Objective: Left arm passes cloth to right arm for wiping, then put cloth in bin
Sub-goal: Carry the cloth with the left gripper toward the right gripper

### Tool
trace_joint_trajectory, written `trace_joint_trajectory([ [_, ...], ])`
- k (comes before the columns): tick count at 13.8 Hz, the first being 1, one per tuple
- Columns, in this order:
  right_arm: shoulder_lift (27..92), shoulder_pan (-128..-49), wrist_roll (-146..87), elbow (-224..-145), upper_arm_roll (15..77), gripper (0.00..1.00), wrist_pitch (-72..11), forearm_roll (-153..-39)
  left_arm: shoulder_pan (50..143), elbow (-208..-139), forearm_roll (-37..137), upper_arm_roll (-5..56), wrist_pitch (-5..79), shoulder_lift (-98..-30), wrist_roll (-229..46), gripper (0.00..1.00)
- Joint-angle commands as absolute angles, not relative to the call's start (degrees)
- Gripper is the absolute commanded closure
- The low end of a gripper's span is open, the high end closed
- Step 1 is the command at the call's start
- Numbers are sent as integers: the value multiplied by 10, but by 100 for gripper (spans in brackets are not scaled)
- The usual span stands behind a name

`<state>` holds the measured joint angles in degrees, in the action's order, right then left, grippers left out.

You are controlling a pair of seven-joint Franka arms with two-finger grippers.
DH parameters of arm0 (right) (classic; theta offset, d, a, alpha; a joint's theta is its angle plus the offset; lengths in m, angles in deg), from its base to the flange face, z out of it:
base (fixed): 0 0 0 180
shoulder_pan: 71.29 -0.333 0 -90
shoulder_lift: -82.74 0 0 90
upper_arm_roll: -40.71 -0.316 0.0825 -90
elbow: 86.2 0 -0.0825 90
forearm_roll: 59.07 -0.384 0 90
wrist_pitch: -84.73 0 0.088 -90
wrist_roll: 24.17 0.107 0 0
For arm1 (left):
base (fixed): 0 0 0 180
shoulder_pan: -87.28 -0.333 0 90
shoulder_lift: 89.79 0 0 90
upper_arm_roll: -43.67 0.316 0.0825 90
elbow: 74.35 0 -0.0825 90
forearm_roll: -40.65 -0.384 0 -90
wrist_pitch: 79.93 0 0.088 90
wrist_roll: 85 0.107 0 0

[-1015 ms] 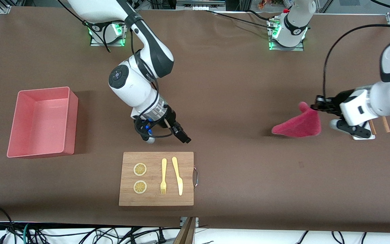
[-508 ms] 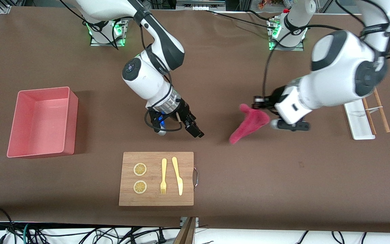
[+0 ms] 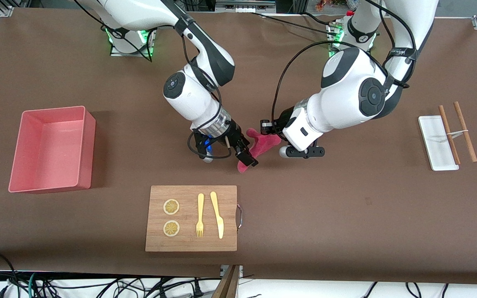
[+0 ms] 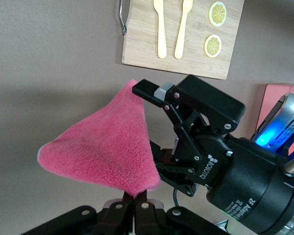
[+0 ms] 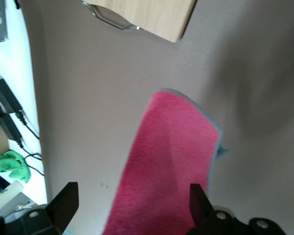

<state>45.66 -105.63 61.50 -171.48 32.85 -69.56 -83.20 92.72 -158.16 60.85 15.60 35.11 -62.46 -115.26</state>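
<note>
The cloth needs my right gripper to grab it next by its loose hanging end (image 3: 243, 166) (image 5: 161, 166), so that gripper can take over the wiping and put it in the bin.
The magenta-pink cloth (image 3: 262, 144) hangs from my left gripper (image 3: 265, 124), which is shut on its top corner over the middle of the table. The pinch shows in the left wrist view (image 4: 137, 199), with the cloth (image 4: 108, 147) spread in front. My right gripper (image 3: 245, 155) is open beside the cloth's lower end. In the right wrist view the cloth (image 5: 171, 156) lies between that gripper's (image 5: 131, 201) spread fingers, not clamped. The salmon-pink bin (image 3: 87, 153) stands empty toward the right arm's end of the table.
A wooden board (image 3: 229, 223) with a fork, a knife and two lemon slices lies nearer the front camera than both grippers. A small white tray (image 3: 437, 142) with chopsticks (image 3: 464, 131) sits toward the left arm's end.
My left arm has swung the cloth from near the white tray to the middle of the table. My right gripper has moved to meet it, and the cloth now hangs between its open fingers.
</note>
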Motion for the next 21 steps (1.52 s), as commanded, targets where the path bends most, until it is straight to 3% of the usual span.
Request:
trace_joint_trajectory([
  [1, 428, -1051, 616, -1668, 330, 0, -698, -841, 933, -1563, 617, 161, 349, -618, -1160, 100],
  [8, 378, -1061, 616, -1630, 328, 0, -699, -840, 934, -1563, 618, 161, 349, -614, -1160, 100],
  [9, 377, -1062, 616, -1630, 328, 4, -699, -840, 939, -1563, 617, 162, 349, -614, -1160, 100],
  [10, 374, -1062, 615, -1630, 328, 19, -699, -840, 941, -1563, 617, 162, 349, -614, -1160, 100],
  [14, 370, -1066, 606, -1630, 327, 99, -700, -840, 947, -1563, 620, 161, 350, -613, -1170, 100],
  [21, 370, -1065, 598, -1619, 328, 100, -699, -839, 955, -1562, 619, 162, 375, -607, -1191, 100],
])
